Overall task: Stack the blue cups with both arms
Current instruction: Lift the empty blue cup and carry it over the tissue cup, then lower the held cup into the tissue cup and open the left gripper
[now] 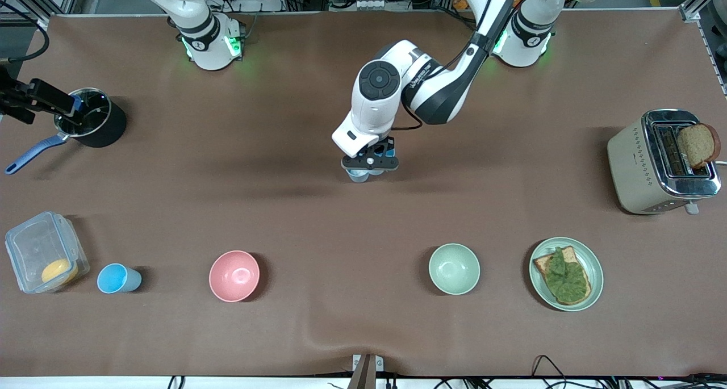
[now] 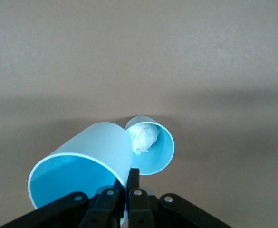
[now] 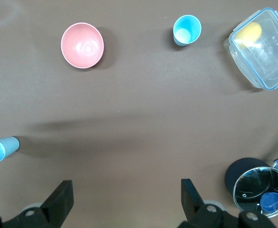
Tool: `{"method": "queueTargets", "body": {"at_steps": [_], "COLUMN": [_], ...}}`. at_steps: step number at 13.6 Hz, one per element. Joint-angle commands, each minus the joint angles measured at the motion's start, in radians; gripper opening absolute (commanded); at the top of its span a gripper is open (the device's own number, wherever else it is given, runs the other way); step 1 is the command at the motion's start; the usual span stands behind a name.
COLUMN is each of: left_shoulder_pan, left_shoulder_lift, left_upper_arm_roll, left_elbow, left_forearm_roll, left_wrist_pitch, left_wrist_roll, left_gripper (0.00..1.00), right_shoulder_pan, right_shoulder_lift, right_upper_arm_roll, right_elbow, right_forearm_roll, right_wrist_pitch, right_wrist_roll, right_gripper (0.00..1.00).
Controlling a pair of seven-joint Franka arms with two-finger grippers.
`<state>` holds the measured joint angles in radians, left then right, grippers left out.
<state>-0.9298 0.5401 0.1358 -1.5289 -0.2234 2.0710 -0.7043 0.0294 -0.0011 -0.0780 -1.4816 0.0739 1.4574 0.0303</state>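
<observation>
The left gripper should keep hold of the light-blue cup and first move it about 6 cm across, over the tissue cup, and about 4 cm down, until the held cup's base goes inside the tissue cup's rim (image 2: 152,151). It's too early to let go, because the base is hanging outside that rim.
My left gripper (image 1: 368,172) (image 2: 129,179) is low over the middle of the table, shut on the wall of a light-blue cup (image 2: 81,166) (image 1: 358,176); one finger is inside the rim, the other outside. The held cup is tilted, and right beside it a second blue cup (image 2: 150,149) with a white bit inside stands on the table. A third blue cup (image 1: 117,278) (image 3: 186,29) stands near the front edge toward the right arm's end. My right gripper (image 3: 125,190) waits high over that end, open and holding nothing.
A pink bowl (image 1: 234,275) and a pale green bowl (image 1: 454,268) sit near the front edge. A plate (image 1: 597,264) of toast with greens and a toaster (image 1: 642,167) are toward the left arm's end. A black pot (image 1: 99,128) and a clear container (image 1: 34,247) are toward the right arm's end.
</observation>
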Motion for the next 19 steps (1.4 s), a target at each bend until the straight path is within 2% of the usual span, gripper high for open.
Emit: {"method": "queueTargets", "body": {"at_steps": [1,6,12,14,19], "left_shoulder_pan": [-0.032,-0.076,-0.093,-0.116,-0.121], "left_shoulder_lift": [0.015,0.084,0.096,0.112,0.136], "left_upper_arm_roll": [0.03,0.045,0.062,0.091,0.094], "left_elbow": [0.049,0.108,0.134,0.145,0.145], "left_forearm_roll": [-0.039,-0.04,-0.085,-0.096,-0.096], "left_wrist_pitch": [-0.045,-0.045,-0.037,-0.031,-0.017], "left_wrist_roll": [-0.012,-0.093,-0.115,-0.116,-0.118], "left_gripper": [0.0,0.0,0.0,0.0,0.0], "right_shoulder_pan": [-0.019,-0.019,-0.02,-0.019,-0.017], "right_shoulder_lift": [-0.005,-0.01,-0.01,-0.008,-0.01], "right_upper_arm_roll": [0.012,0.01,0.01,0.012,0.014], "right_elbow": [0.006,0.004,0.029,0.043,0.04], "right_forearm_roll": [0.017,0.017,0.033,0.044,0.043], "right_wrist_pitch": [-0.015,-0.054,-0.068,-0.072,-0.089], "right_wrist_roll": [0.008,-0.004,-0.035,-0.033,-0.05], "right_gripper": [1.0,1.0,1.0,1.0,1.0]}}
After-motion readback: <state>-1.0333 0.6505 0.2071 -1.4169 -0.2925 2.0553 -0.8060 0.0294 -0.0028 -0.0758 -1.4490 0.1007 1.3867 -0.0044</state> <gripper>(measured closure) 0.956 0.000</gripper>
